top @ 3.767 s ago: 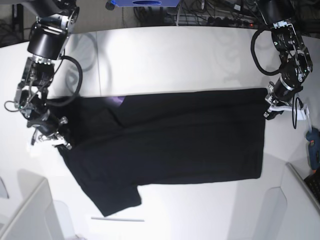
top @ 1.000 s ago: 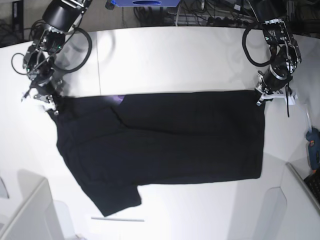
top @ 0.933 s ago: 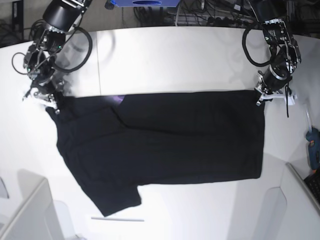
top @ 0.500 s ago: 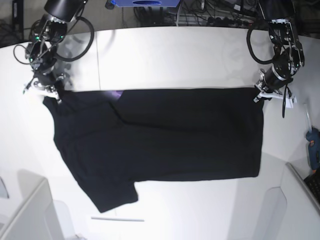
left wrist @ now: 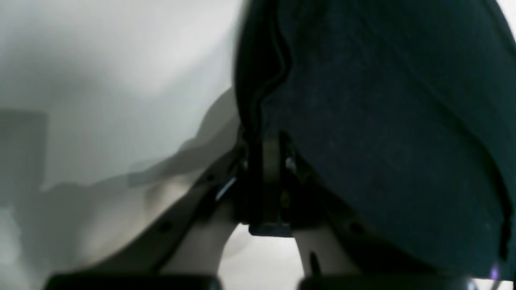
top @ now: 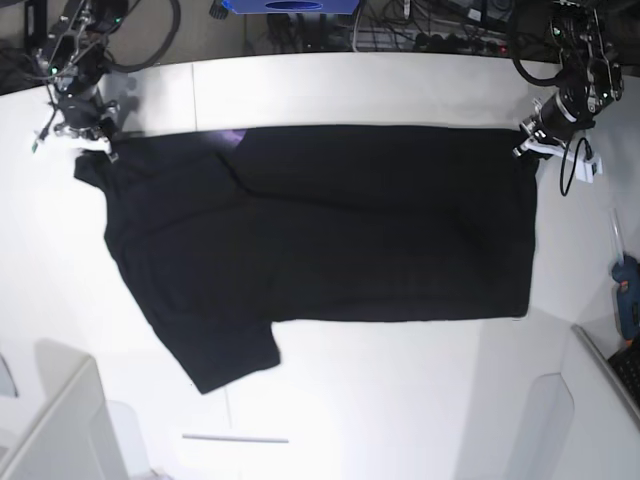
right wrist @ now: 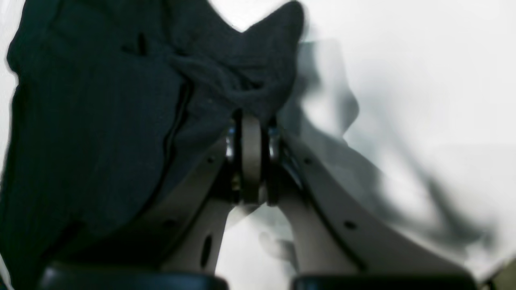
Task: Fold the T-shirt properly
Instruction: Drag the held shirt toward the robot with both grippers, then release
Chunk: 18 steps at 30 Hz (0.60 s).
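Observation:
A wide white part of the table separates the T-shirt's held corner (top: 112, 152) (right wrist: 251, 101) from the table's back edge, so my right gripper needs to drag the T-shirt back before opening.
The black T-shirt (top: 330, 225) is held up by its far corners, its far edge lifted off the white table (top: 350, 90), one sleeve pointing to the lower left. A sliver of purple print (top: 232, 135) shows at its far edge. My right gripper (top: 97, 150) is shut on the shirt's far left corner. In the right wrist view the bunched black cloth (right wrist: 242, 80) is pinched between the tips of the right gripper (right wrist: 252, 119). My left gripper (top: 527, 148) is shut on the far right corner. In the left wrist view the left gripper (left wrist: 268, 139) clamps the hem edge of the shirt (left wrist: 383, 121).
A blue tool (top: 626, 292) lies at the table's right edge. White bins stand at the lower left (top: 50, 425) and lower right (top: 595, 400). A thin white strip (top: 235, 438) lies near the front edge. Cables and a blue object (top: 290, 6) sit behind the table.
Both arms have drawn the shirt toward the table's far edge, its top edge now higher in the base view. The right gripper stayed closed on the left corner during this time.

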Each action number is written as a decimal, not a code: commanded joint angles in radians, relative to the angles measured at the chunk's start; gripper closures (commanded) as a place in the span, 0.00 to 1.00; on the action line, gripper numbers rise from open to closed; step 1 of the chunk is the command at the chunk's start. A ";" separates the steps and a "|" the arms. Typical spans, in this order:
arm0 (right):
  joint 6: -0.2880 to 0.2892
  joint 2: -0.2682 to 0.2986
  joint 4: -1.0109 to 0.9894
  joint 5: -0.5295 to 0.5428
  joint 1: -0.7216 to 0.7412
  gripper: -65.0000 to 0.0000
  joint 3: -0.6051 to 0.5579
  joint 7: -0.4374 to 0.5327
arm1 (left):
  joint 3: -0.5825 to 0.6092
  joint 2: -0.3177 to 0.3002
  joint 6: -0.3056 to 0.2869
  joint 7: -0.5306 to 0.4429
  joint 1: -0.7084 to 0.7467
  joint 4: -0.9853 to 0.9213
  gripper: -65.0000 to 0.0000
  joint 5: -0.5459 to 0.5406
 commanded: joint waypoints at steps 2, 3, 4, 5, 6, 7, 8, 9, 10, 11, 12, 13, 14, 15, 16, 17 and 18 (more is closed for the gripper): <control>0.003 0.009 0.044 0.001 -0.032 1.00 0.007 0.028 | -0.009 -0.020 0.000 -0.011 0.038 0.033 1.00 -0.003; 0.003 0.009 0.052 0.001 -0.047 1.00 0.010 0.028 | -0.009 -0.031 0.000 -0.011 0.057 0.045 1.00 -0.003; 0.003 0.009 0.058 0.001 -0.065 1.00 0.012 0.028 | -0.009 -0.035 0.000 -0.013 0.079 0.059 1.00 -0.003; 0.004 0.009 0.065 0.002 -0.079 1.00 0.012 0.028 | -0.009 -0.035 0.000 -0.013 0.094 0.070 1.00 -0.003; 0.004 0.009 0.070 0.002 -0.093 1.00 0.012 0.028 | -0.011 -0.035 0.000 -0.013 0.108 0.082 1.00 -0.003; 0.004 0.008 0.072 0.002 -0.110 1.00 0.012 0.028 | -0.018 -0.035 0.000 -0.013 0.125 0.096 1.00 -0.003; 0.004 0.001 0.072 0.012 -0.124 1.00 0.012 0.028 | -0.038 -0.032 0.000 -0.013 0.143 0.108 1.00 -0.003; 0.004 -0.003 0.070 0.027 -0.136 1.00 0.012 0.028 | -0.055 -0.031 0.000 -0.013 0.157 0.120 1.00 -0.003; 0.004 -0.005 0.070 0.042 -0.151 1.00 0.012 0.028 | -0.074 -0.031 0.000 -0.013 0.169 0.131 1.00 -0.003; 0.004 -0.005 0.070 0.059 -0.167 1.00 0.012 0.028 | -0.089 -0.031 0.000 -0.013 0.183 0.142 1.00 -0.003; 0.004 -0.005 0.070 0.073 -0.179 1.00 0.012 0.028 | -0.100 -0.031 0.000 -0.013 0.196 0.148 1.00 -0.003; 0.004 -0.005 0.070 0.090 -0.188 1.00 0.012 0.028 | -0.112 -0.031 -0.002 -0.013 0.208 0.156 1.00 -0.003; 0.004 -0.005 0.070 0.105 -0.203 1.00 0.010 0.028 | -0.120 -0.031 -0.002 -0.013 0.217 0.159 1.00 -0.003; 0.004 -0.005 0.072 0.114 -0.216 1.00 0.007 0.030 | -0.126 -0.031 -0.002 -0.013 0.222 0.160 1.00 -0.003; 0.004 -0.005 0.076 0.122 -0.225 1.00 0.006 0.030 | -0.127 -0.031 -0.002 -0.013 0.228 0.160 1.00 -0.003; 0.004 -0.006 0.085 0.122 -0.234 1.00 0.006 0.030 | -0.127 -0.031 -0.002 -0.013 0.229 0.159 1.00 -0.003; 0.004 -0.012 0.095 0.124 -0.246 1.00 0.006 0.030 | -0.126 -0.031 -0.002 -0.013 0.231 0.159 1.00 -0.002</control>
